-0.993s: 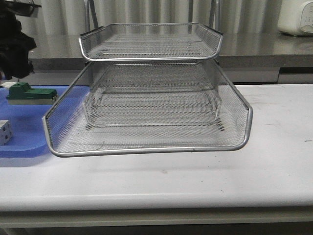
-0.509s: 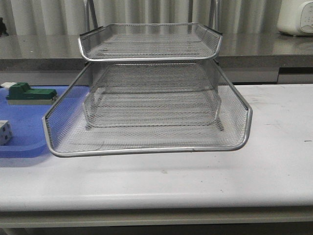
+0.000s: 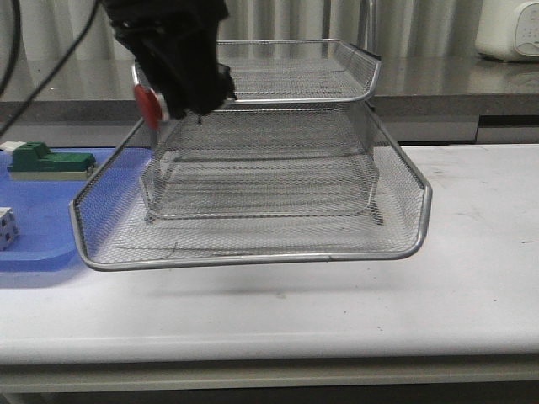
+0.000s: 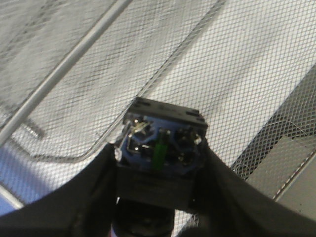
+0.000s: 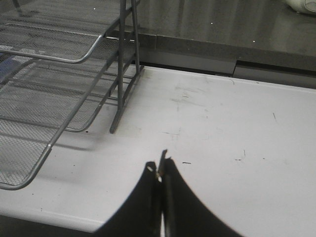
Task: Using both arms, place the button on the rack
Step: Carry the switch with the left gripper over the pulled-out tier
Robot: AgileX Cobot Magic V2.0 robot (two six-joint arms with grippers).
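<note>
The button hangs high above the mesh of the rack's middle shelf in the front view. My left gripper should stay closed on the button until the button is lower.
My left gripper (image 3: 181,84) is shut on the button (image 3: 150,104); its red cap shows at the left rim of the rack's top tier. In the left wrist view the black fingers (image 4: 94,182) clamp the button's black and blue body (image 4: 160,145) over the wire mesh. The silver three-tier rack (image 3: 253,252) stands mid-table and also shows in the right wrist view (image 5: 59,123). My right gripper (image 5: 160,168) is shut and empty above the white table, right of the rack; it is out of the front view.
A blue tray (image 3: 42,210) lies at the left with a green block (image 3: 46,162) and a white cube (image 3: 7,227). The white table (image 3: 472,252) stretches to the right of the rack. A grey counter (image 3: 446,84) runs along the back.
My left arm has moved in from the left edge of the front view, now at the top tier's left rim with the button in its gripper. The rack has stayed in place.
</note>
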